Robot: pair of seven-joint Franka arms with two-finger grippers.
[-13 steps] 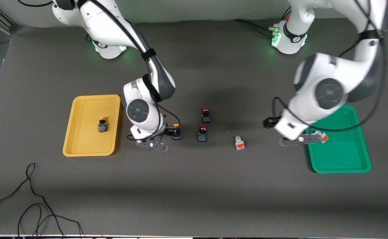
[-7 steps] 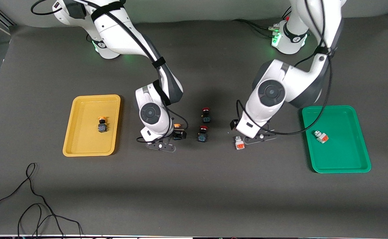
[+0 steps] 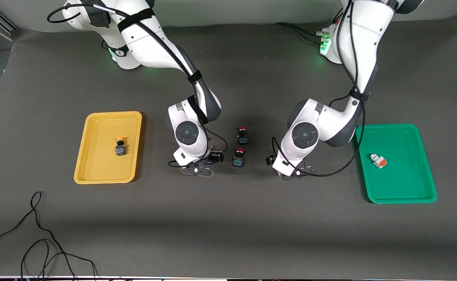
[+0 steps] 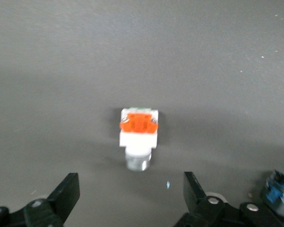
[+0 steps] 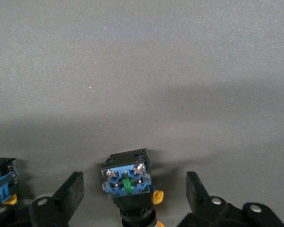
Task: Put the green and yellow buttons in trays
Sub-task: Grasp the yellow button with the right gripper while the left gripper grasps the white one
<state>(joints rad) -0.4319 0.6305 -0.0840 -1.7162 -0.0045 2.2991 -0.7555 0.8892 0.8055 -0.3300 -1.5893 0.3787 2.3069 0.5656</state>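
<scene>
I should first lower my left gripper about 4 cm, because its fingers are still above the white-grey button (image 4: pixel 137 161), and then close on the button.
The yellow tray (image 3: pixel 95 171) holds one yellow-capped button (image 3: pixel 120 146). The green tray (image 3: pixel 404 187) holds one white-grey button with an orange block (image 3: pixel 378 160). My right gripper (image 3: pixel 209 164) is open and low at the table's middle. In the right wrist view the gripper (image 5: pixel 135 189) has a second yellow-capped, black-blue button (image 5: pixel 128 182) between its fingers, untouched. My left gripper (image 3: pixel 293 171) is open and low, and hides the second white-grey button in the front view. In the left wrist view that button (image 4: pixel 138 137) lies just ahead of the open gripper (image 4: pixel 131 189).
Two red-capped black buttons (image 3: pixel 242 134) (image 3: pixel 238 157) stand between the two grippers, close to the right one. A blue button body shows at the edge of the left wrist view (image 4: pixel 279 187). A black cable (image 3: pixel 37 234) lies near the front camera at the right arm's end.
My left gripper let the white-grey button go in the green tray and moved to the second one at the table's middle. My right gripper shifted toward the middle, around the yellow-capped button.
</scene>
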